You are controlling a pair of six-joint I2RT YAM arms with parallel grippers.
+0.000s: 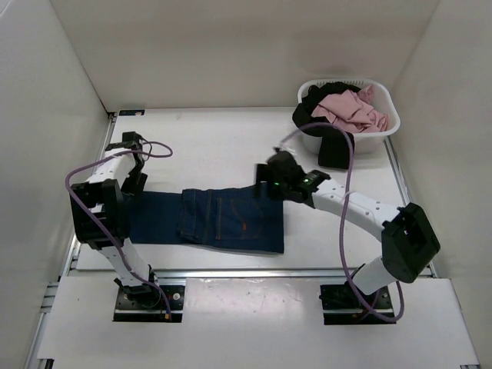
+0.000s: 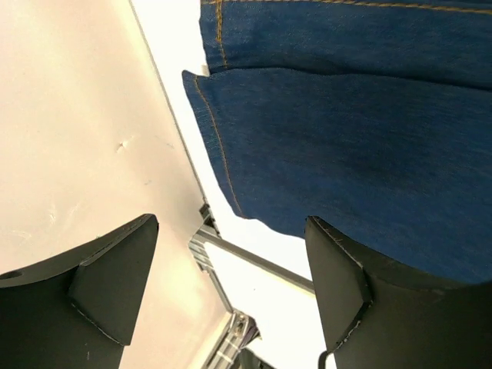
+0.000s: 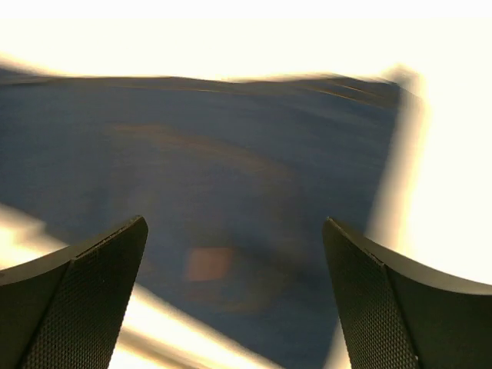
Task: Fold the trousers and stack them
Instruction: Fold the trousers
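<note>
I need to grab the jeans [image 1: 219, 219] next with my right gripper by the end edge opposite the leg hems, then fold that end over the legs.
The dark navy jeans [image 1: 219, 219] lie partly folded on the white table, the seat with orange-stitched pockets on top, legs reaching left under my left arm. My left gripper [image 1: 132, 165] is open and empty at the far left end, above the leg hems [image 2: 346, 131]. My right gripper [image 1: 270, 175] is open and empty just above the jeans' upper right corner. The right wrist view is blurred: blue denim [image 3: 231, 177] with a tan patch [image 3: 207, 263] lies below the open fingers.
A white basket [image 1: 384, 127] at the back right holds a pink garment [image 1: 354, 109] and a black garment [image 1: 334, 142] that hangs over its front. The table's left rail [image 2: 254, 257] and the side wall are close to my left gripper.
</note>
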